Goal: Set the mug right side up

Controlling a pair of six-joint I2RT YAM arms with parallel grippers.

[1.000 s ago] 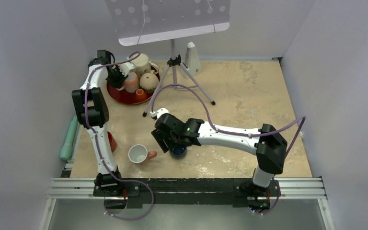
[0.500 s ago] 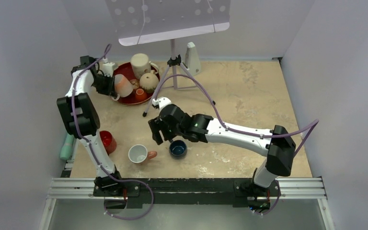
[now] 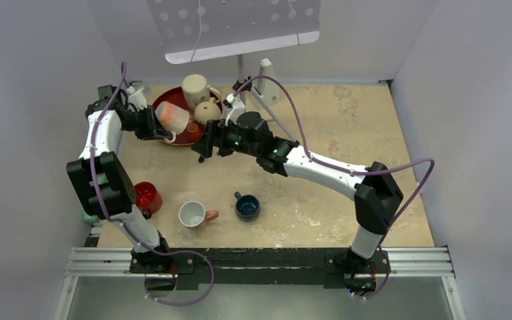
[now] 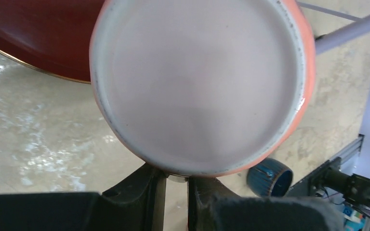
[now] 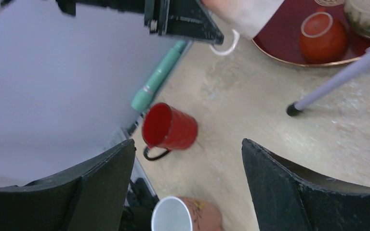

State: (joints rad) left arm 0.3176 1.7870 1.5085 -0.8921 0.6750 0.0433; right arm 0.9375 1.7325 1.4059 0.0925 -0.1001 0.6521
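Observation:
I should next grab the mug with my right gripper by the mug's white side at the rim end. The mug's base then stays free, so I can set the mug right side up.
The mug (image 3: 171, 119) is orange-pink with a white handle. It hangs tilted on its side over the left rim of the red tray (image 3: 181, 141). My left gripper (image 3: 152, 125) is shut on its handle. In the left wrist view the mug's round pale face (image 4: 197, 82) fills the frame, and the fingers pinch a small white piece at its lower edge, at the gripper (image 4: 177, 175). My right gripper (image 3: 207, 143) hovers open just right of the tray's front. Through its wide jaws (image 5: 188, 187) I see table and cups, the red tray and a tripod leg. The held mug's handle (image 5: 224, 45) shows at the top.
On the tray stand a cream mug (image 3: 195, 89), a beige mug (image 3: 207, 113) and a small orange cup (image 5: 323, 30). A red mug (image 3: 145, 197) stands upright. A white-lined brown mug (image 3: 192, 214) and a blue cup (image 3: 247, 207) sit near the front. Tripod legs (image 5: 339, 79) stand by the tray.
My left arm has swung the mug left off the tray's cluster and tipped it over. My right gripper left the blue cup, moved up toward the tray and opened wider.

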